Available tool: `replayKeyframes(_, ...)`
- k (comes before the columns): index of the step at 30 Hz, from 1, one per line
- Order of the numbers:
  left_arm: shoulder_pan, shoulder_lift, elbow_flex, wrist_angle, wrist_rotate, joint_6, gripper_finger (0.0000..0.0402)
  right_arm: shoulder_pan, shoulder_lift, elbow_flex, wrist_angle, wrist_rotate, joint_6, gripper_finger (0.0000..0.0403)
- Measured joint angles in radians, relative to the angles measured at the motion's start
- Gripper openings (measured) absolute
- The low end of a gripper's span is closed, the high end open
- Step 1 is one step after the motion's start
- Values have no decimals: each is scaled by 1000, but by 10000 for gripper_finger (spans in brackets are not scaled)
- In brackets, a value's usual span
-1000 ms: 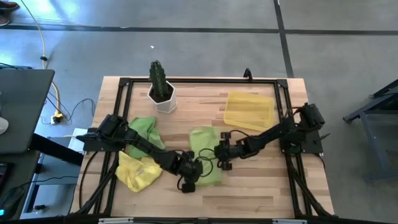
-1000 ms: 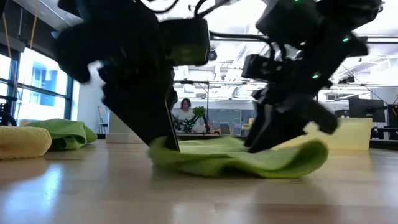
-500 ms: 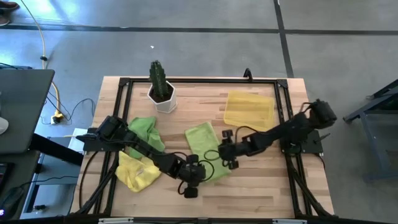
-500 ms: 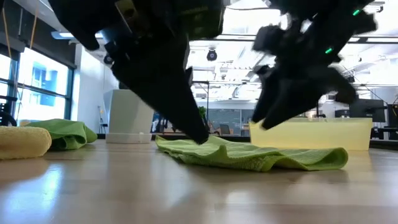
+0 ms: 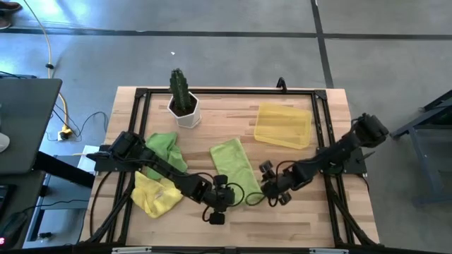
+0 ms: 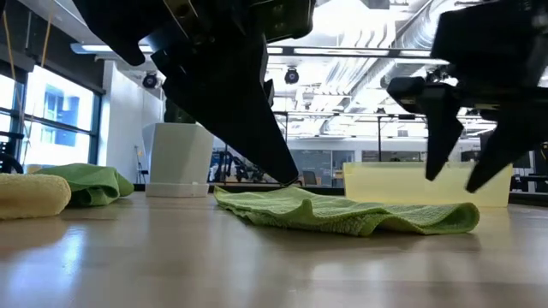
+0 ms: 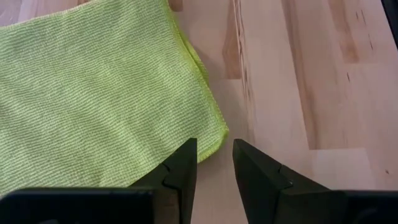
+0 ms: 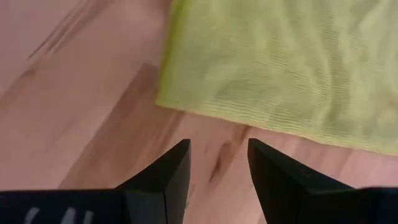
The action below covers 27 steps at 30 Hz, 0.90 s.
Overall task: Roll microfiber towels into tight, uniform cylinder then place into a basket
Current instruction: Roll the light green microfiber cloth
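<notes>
My right gripper grabs the lime green towel (image 5: pixel 234 164) by its corner (image 5: pixel 257 195) next, to start rolling it into a cylinder.
A lime green towel (image 5: pixel 234 164) lies spread flat on the table's middle; it also shows in the low view (image 6: pixel 342 214). My left gripper (image 7: pixel 211 144) is open just above the towel's near left corner (image 7: pixel 214 134), one finger over the cloth, one over bare wood. My right gripper (image 8: pixel 219 146) is open and empty, lifted above bare wood just off the towel's right edge (image 8: pixel 205 109). The yellow basket (image 5: pixel 284 125) stands at the far right. A second green towel (image 5: pixel 164 147) and a yellow towel (image 5: pixel 157 194) lie bunched at the left. My left gripper has one finger (image 7: pixel 183 162) over the towel's near corner, slanting down from the near left. I cannot tell whether it touches the cloth.
A white pot with a green cactus (image 5: pixel 183 104) stands at the far left. A black frame (image 5: pixel 226 91) runs around the work area. Bare wood lies between the spread towel and the basket and along the near edge.
The green towel, already spread out a second ago, has turned a little on the table. My right gripper has come off it, risen and gone toward the table's near right. My left gripper has gone a little toward the near edge.
</notes>
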Motion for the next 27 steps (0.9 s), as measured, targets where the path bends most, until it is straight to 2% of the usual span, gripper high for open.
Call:
replayKeyframes(7, 2, 0, 1, -12, 0, -3, 94, 34, 2, 0, 40, -2, -196, 154)
replayKeyframes(11, 2, 0, 1, -15, 0, -3, 94, 34, 6, 0, 74, -73, -251, 154)
replayKeyframes(19, 2, 0, 1, -22, 0, -3, 94, 31, 110, 2, 126, -71, -418, 154)
replayKeyframes(27, 2, 0, 1, -23, 5, -3, 94, 31, 153, 6, 144, -45, -419, 145)
